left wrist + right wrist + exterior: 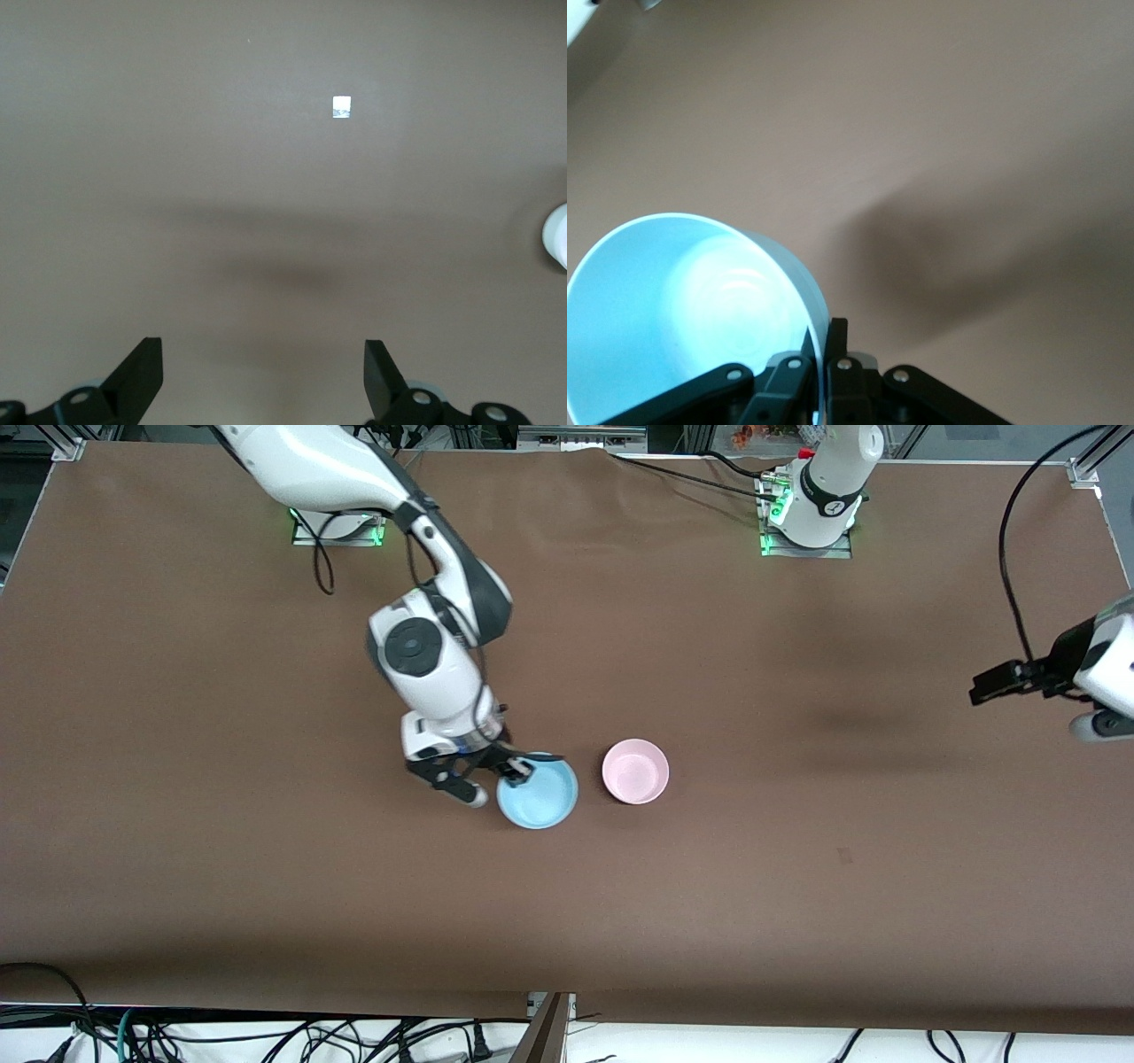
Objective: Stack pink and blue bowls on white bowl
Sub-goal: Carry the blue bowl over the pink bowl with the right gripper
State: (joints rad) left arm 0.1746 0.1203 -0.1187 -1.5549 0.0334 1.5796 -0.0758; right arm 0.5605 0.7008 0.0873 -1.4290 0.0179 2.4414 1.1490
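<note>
The pink bowl's opening is still uncovered beside the blue bowl. My right gripper has to keep hold of the blue bowl (538,793) and move it about 13 cm across, over the pink bowl, and about 9 cm down until it is inside the pink bowl (635,771), and only then let go.
The light blue bowl (538,793) is near the table's middle, and the pale pink bowl (635,771) sits beside it toward the left arm's end. My right gripper (516,771) is shut on the blue bowl's rim on the side toward the right arm's end. In the right wrist view the jaws (824,335) pinch the wall of the blue bowl (682,310), one finger inside and one outside. The bowl is lifted above the table. My left gripper (997,684) waits open and empty over the left arm's end of the table (263,372). I see no white bowl in the front view.
The brown table (797,921) carries a small pale mark (843,856), which also shows in the left wrist view (341,107). A pale rounded edge (556,235) shows at the border of the left wrist view; I cannot tell what it is.
</note>
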